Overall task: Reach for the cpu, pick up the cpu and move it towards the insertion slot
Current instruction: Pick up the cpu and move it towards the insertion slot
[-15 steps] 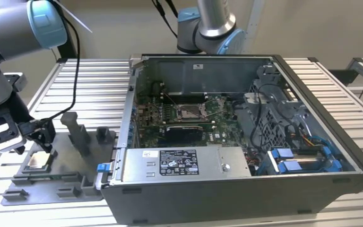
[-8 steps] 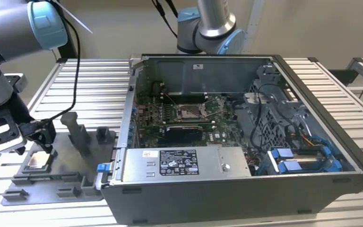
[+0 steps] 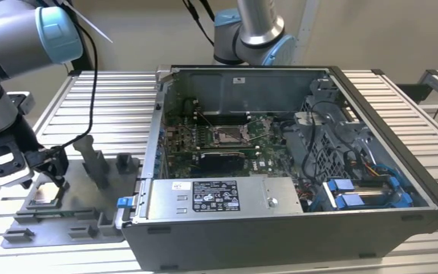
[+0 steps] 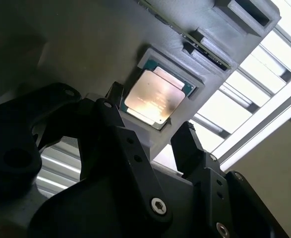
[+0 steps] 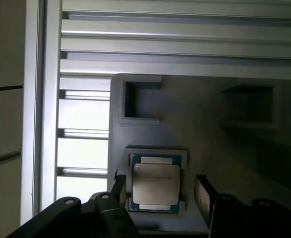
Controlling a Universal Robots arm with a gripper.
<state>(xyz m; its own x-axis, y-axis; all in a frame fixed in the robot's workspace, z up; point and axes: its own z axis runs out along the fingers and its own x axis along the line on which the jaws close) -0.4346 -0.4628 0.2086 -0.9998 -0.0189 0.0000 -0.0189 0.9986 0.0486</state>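
The fixture's raised brackets wrap the cpu's corners, so my gripper should next pinch its open side edges between them to pick it up.
The cpu (image 5: 155,186) is a pale silver square plate lying flat in a recess of the grey plastic fixture (image 5: 200,129). It also shows in the second wrist view (image 4: 155,99) and at the exterior view's left (image 3: 45,195). My gripper (image 5: 160,192) is open just above it, with one black finger on each side of the plate (image 4: 150,119) (image 3: 45,182). One finger (image 5: 119,191) is close to the cpu's edge and the other (image 5: 202,194) stands a gap away. The insertion slot (image 3: 230,135), a shiny metal-framed socket, sits on the board inside the open computer case, well to the exterior view's right.
Upright grey fixture blocks (image 3: 97,164) rise between my gripper and the case wall (image 3: 152,165). The power supply box (image 3: 219,197) and blue-clipped drive bay (image 3: 360,194) fill the case's near side. A second arm (image 3: 250,28) stands behind the case. The table (image 3: 105,114) is slatted metal.
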